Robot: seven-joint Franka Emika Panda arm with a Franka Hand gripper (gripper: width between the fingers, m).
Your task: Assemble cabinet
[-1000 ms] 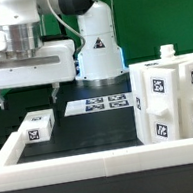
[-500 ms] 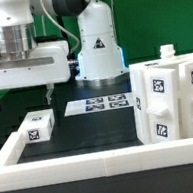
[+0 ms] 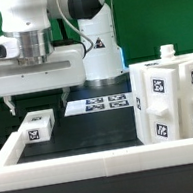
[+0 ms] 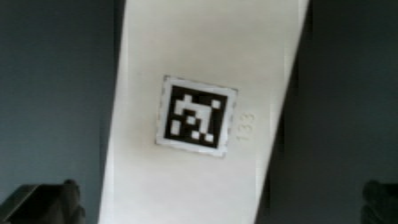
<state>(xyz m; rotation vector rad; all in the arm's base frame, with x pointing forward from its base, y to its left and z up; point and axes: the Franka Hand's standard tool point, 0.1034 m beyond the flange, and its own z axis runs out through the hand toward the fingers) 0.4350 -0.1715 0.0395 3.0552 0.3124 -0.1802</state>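
My gripper grips the small white cabinet part by its long edges next, to add it to the large white cabinet body (image 3: 171, 98).
A small white cabinet part (image 3: 36, 126) with a black marker tag lies flat on the dark table at the exterior view's left. My gripper (image 3: 37, 102) hangs open and empty just above it, one finger (image 3: 9, 106) on each side of it. In the wrist view the same part (image 4: 196, 120) fills the middle as a long white slab with its tag, and my gripper (image 4: 214, 205) straddles it with dark fingertips (image 4: 45, 200) wide apart. The large white cabinet body (image 3: 171, 98), covered in tags, stands at the exterior view's right.
The marker board (image 3: 98, 104) lies flat behind the small part, in front of the arm's base (image 3: 100, 53). A raised white frame wall (image 3: 95, 165) runs along the front and up the left side of the work area.
My gripper has moved toward the exterior view's right and slightly down, and now sits over the small white part. The parts have not moved.
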